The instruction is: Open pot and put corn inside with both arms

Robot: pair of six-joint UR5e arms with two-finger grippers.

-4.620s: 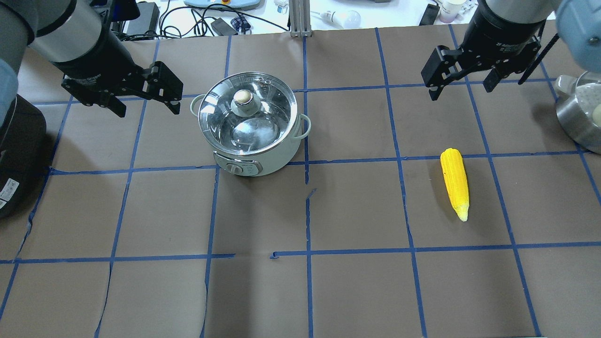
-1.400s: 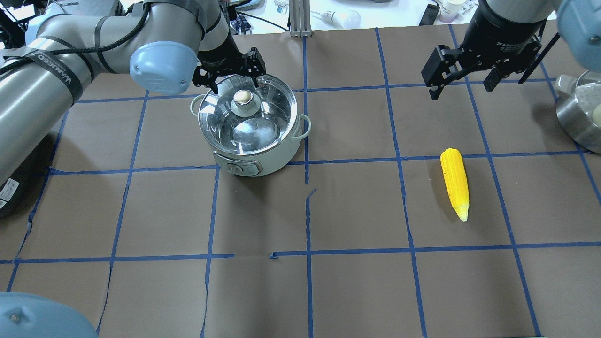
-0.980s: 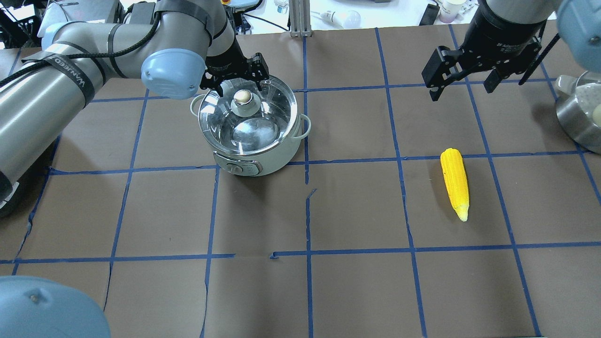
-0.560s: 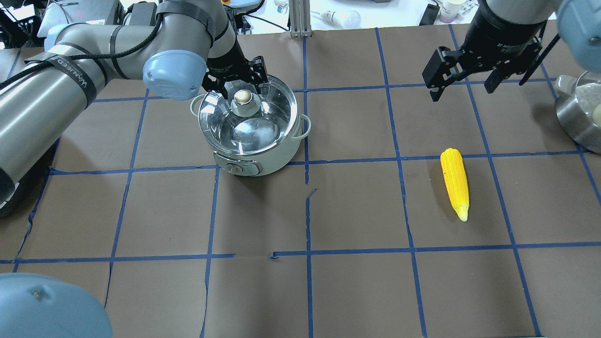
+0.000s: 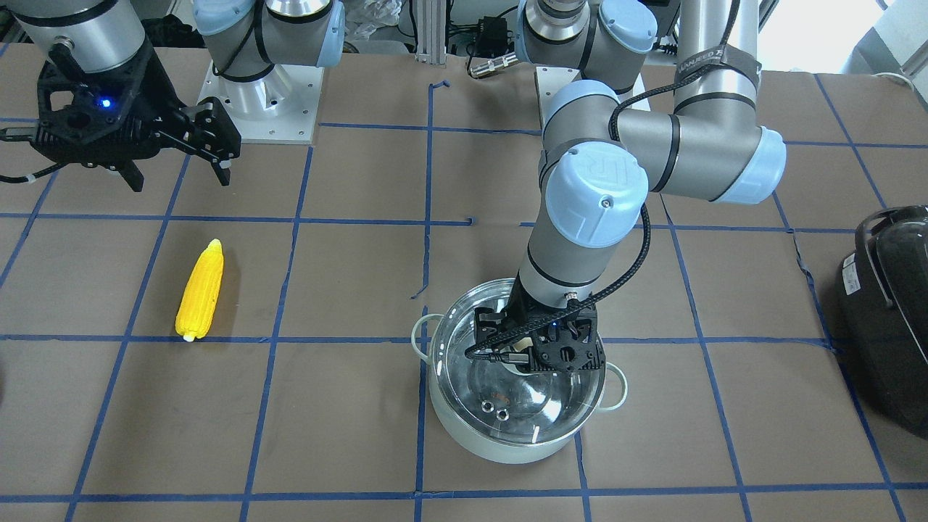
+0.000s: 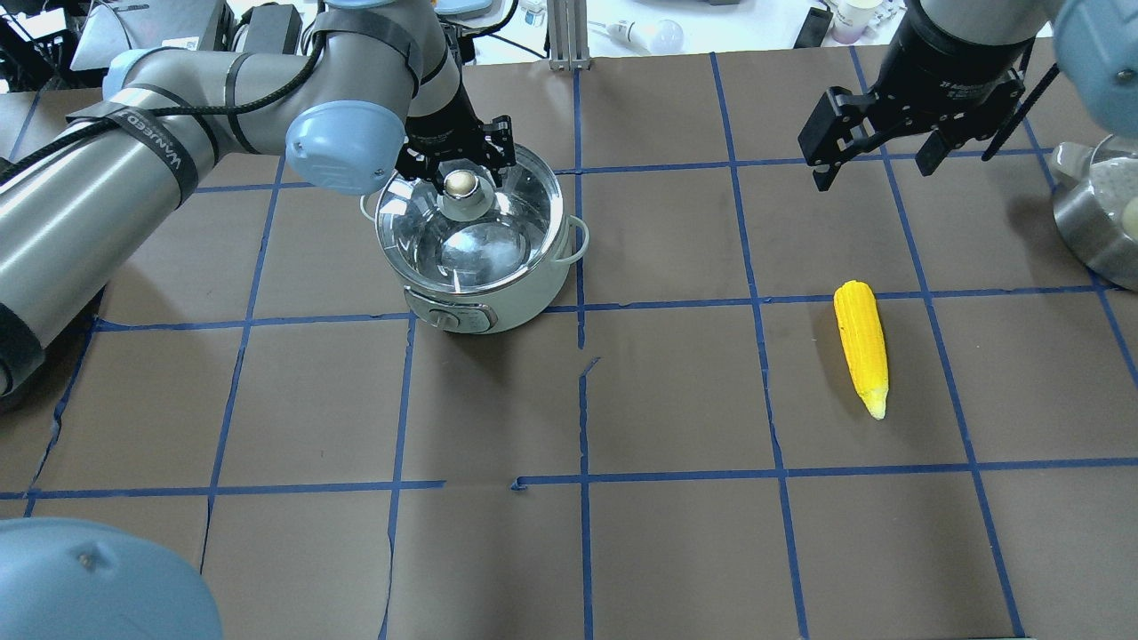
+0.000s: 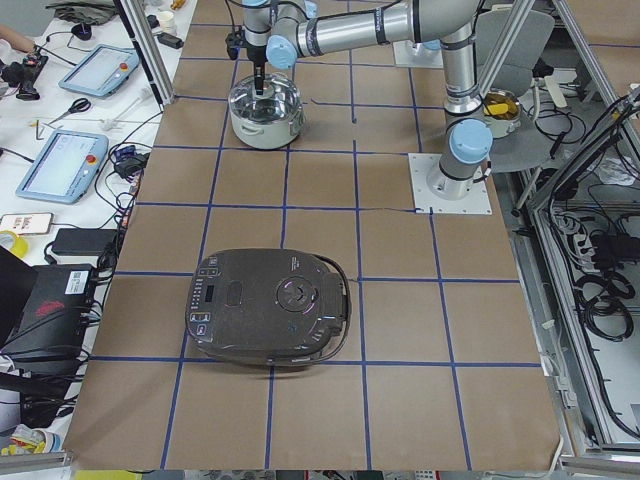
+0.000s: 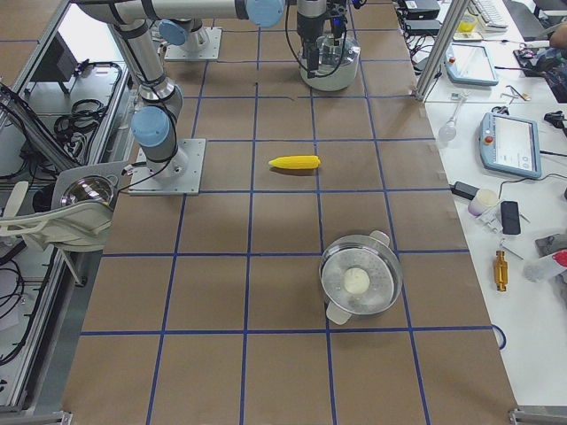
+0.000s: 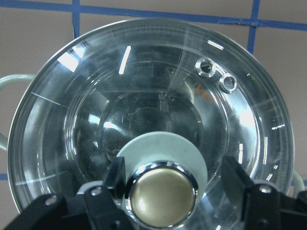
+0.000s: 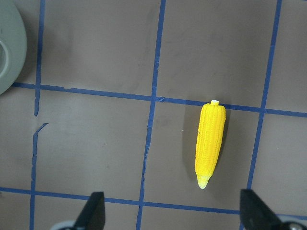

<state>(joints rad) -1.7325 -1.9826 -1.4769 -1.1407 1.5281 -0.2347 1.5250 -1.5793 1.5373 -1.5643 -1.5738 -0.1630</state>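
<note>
I will next grab the glass lid by its brass knob (image 9: pixel 162 194) with my left gripper to open the pot, as the lid is far wider than my fingers can open.
The pale-green pot (image 6: pixel 498 298) stands left of centre with its glass lid (image 6: pixel 480 240) on. My left gripper (image 6: pixel 461 178) is low over the lid, open, with one finger on each side of the brass knob (image 9: pixel 162 194); the right finger (image 9: pixel 235 179) stands clear of it. The front view shows the gripper (image 5: pixel 540 355) over the pot (image 5: pixel 507 442). The yellow corn (image 6: pixel 861 347) lies flat on the table to the right. My right gripper (image 6: pixel 871 167) hangs open and empty above and behind the corn (image 10: pixel 210 143).
A black appliance with a handle (image 5: pixel 888 319) sits at the table's end on my left. A steel steamer pot (image 6: pixel 1098 222) with a white lump inside stands at the far right edge. The arm bases (image 5: pixel 261 109) are at the robot's side.
My left arm has swung from left of the pot to over its lid, and the open fingers have come down around the knob. The right arm, pot and corn have not moved.
</note>
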